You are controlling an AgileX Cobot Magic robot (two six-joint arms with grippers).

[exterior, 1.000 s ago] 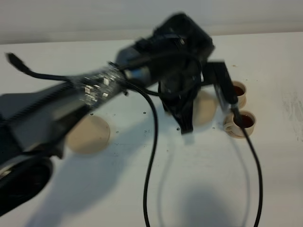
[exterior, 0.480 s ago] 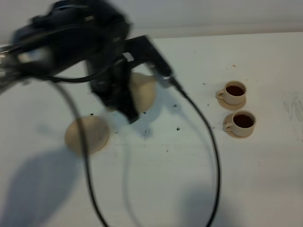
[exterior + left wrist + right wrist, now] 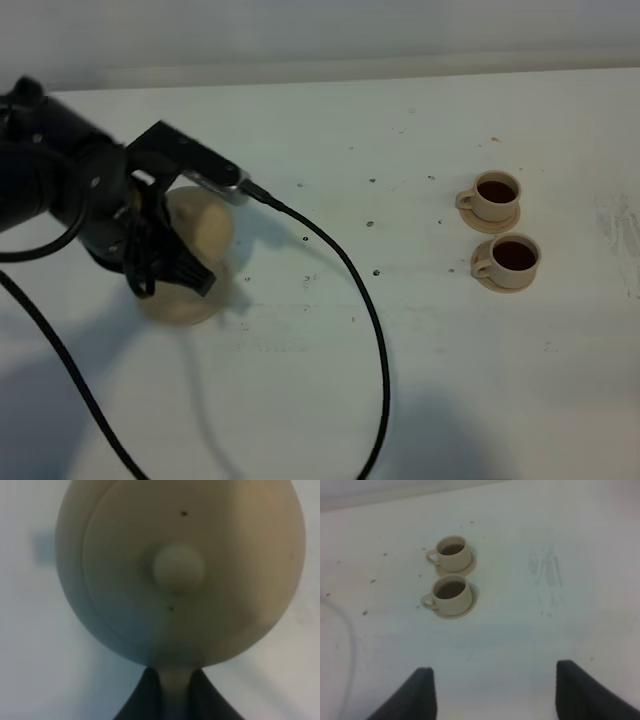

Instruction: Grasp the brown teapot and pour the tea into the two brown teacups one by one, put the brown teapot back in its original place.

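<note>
The teapot [image 3: 180, 565] hangs above the back of its saucer, off its spot, so I should lower it about 7 cm first, before my left gripper releases it.
The beige teapot [image 3: 207, 226] is at the left of the table, over the back of the flat round saucer [image 3: 188, 304]; I cannot tell if it touches it. My left gripper [image 3: 172, 255] is shut on its loop handle. The left wrist view shows the teapot's domed lid and knob [image 3: 178, 570] from above, with the handle [image 3: 174, 687] clamped between the dark fingers [image 3: 145, 700]. The two beige teacups [image 3: 496, 193] [image 3: 512, 257] stand on their small saucers at the right, both holding dark tea. They also show in the right wrist view [image 3: 453, 553] [image 3: 451, 594]. My right gripper [image 3: 495, 695] is open and empty, well short of them.
A black cable [image 3: 352, 290] runs from the left arm in a loop across the middle of the white table to the front edge. Small dark specks [image 3: 376, 271] dot the table between the teapot and the cups.
My left arm has swung the teapot from beside the cups leftward across the table to over the large saucer. The cups have not moved.
</note>
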